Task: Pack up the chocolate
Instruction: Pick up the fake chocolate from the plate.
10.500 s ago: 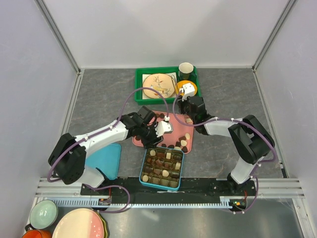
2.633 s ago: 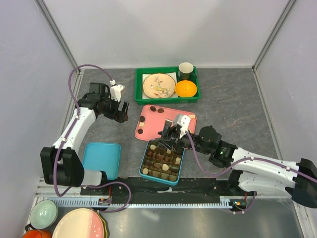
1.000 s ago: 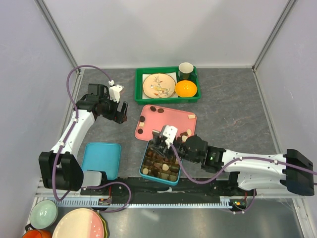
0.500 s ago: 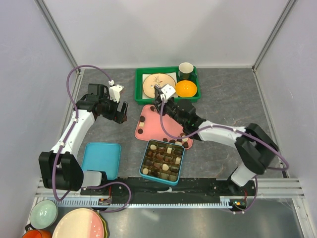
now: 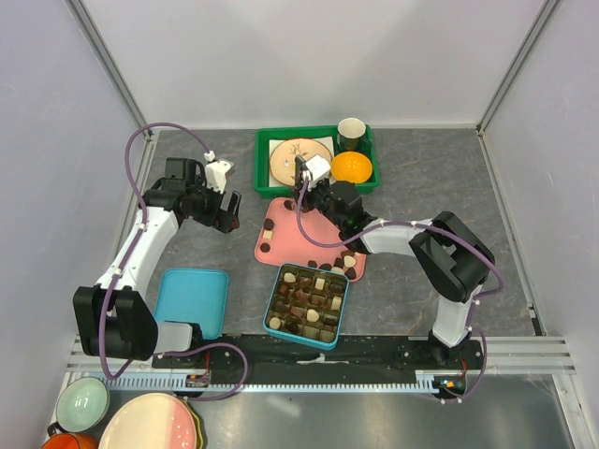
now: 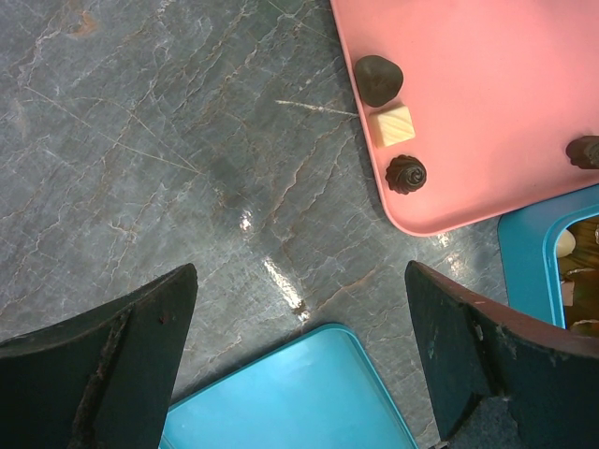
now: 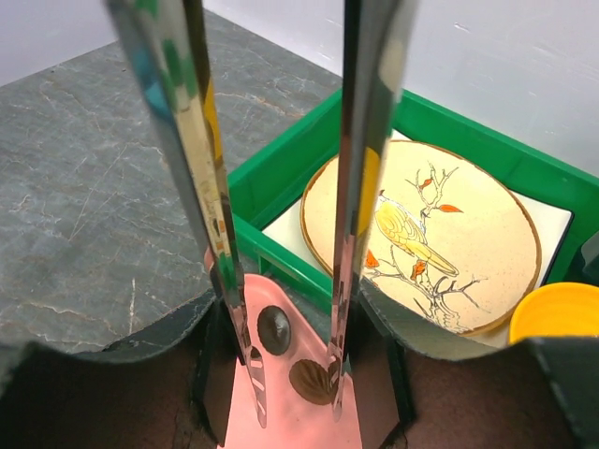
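I should next grab the ridged chocolate by its opposite sides with my right gripper, to pack it into the teal box. This leaves the chocolate's bottom free.
Chocolate pieces fill the teal box (image 5: 307, 304) at the front. More lie on the pink tray (image 5: 309, 238): a few at its left edge (image 5: 266, 237) and several at its near right corner (image 5: 343, 266). My right gripper (image 5: 301, 198) hangs over the tray's far end, its long shiny fingers (image 7: 229, 281) open. In the right wrist view the gripper (image 7: 298, 407) is empty, with two dark chocolates (image 7: 273, 329) on the tray below showing between its fingers. My left gripper (image 5: 225, 213) is open and empty, left of the tray. In the left wrist view the gripper (image 6: 299, 365) looks down on four tray chocolates (image 6: 391, 123).
A green crate (image 5: 264, 140) behind the pink tray holds a bird-pattern plate (image 5: 288, 159), an orange (image 5: 354, 166) bowl and a dark cup (image 5: 351, 131). The teal lid (image 5: 192, 301) lies at the front left and shows in the left wrist view (image 6: 290, 402). Bowls and plates (image 5: 140, 421) sit below the rail.
My right arm left the teal box and swung back to the pink tray's far end, then settled slightly right there. My left arm has moved away to the left.
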{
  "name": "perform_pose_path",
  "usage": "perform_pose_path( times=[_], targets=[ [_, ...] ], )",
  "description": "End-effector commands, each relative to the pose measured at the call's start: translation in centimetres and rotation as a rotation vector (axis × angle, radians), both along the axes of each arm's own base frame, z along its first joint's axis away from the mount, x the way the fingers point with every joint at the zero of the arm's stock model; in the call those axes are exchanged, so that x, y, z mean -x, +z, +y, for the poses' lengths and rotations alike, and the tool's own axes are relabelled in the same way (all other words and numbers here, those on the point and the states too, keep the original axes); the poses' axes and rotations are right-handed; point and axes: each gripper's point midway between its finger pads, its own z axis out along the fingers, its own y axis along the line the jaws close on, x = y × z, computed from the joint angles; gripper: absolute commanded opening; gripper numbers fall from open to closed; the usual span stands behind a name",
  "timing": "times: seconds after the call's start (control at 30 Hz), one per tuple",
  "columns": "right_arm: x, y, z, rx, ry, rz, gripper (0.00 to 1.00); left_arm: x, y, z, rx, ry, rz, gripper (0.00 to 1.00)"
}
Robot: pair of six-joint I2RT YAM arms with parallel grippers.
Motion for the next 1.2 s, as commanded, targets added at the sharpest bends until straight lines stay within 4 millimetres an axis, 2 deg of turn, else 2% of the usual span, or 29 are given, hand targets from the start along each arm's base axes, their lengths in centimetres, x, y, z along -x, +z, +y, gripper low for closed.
perform_pose_path(
  times=[0.0,0.3,0.47,0.6,0.77,0.87,0.9,0.97,1.0,1.07,1.1,1.13,1.17],
  targets=[
    [-1.4,2.9,0.6,-0.085,-0.007,-0.083,0.53,-0.7,1.4,0.1,-0.005,-0.021,-0.064,0.99],
    [-2.1,-0.1,0.4,-0.054,-0.005,-0.057,0.52,-0.6,1.5,0.3,-0.017,-0.019,-0.067,0.99],
    [-1.8,-0.7,0.1,-0.044,-0.005,-0.053,0.51,-0.6,1.4,0.4,-0.023,-0.019,-0.064,0.99],
    [-1.0,-0.5,0.6,-0.054,0.041,-0.044,0.49,-0.6,1.4,0.3,-0.021,-0.02,-0.065,0.99],
    [-0.2,-1.1,1.5,-0.063,0.098,-0.009,0.39,-0.5,1.6,0.4,-0.021,-0.02,-0.065,0.99],
    [0.0,-0.6,1.0,-0.066,0.086,-0.012,0.32,-0.3,1.7,0.4,-0.025,-0.019,-0.067,0.99],
    [0.2,0.4,0.7,-0.077,0.082,-0.027,0.3,-0.4,1.7,0.5,-0.026,-0.018,-0.067,0.99],
    [0.7,1.0,-0.1,-0.082,0.067,-0.03,0.25,-0.2,1.6,0.5,-0.03,-0.019,-0.062,0.99],
    [1.2,3.1,-0.5,-0.105,0.068,-0.062,0.23,-0.2,1.6,0.5,-0.03,-0.019,-0.064,0.99],
    [2.5,3.8,-1.2,-0.107,0.083,-0.056,0.2,-0.1,1.5,0.5,-0.03,-0.021,-0.061,0.99],
    [3.7,6.3,-1.4,-0.14,0.109,-0.082,0.19,-0.1,1.4,0.5,-0.029,-0.02,-0.059,0.99],
    [4.5,6.3,-1.6,-0.132,0.125,-0.059,0.17,0.0,1.3,0.5,-0.028,-0.021,-0.056,0.99],
    [5.9,8.2,-2.2,-0.148,0.149,-0.079,0.16,0.0,1.4,0.5,-0.027,-0.022,-0.059,0.99]
  ],
)
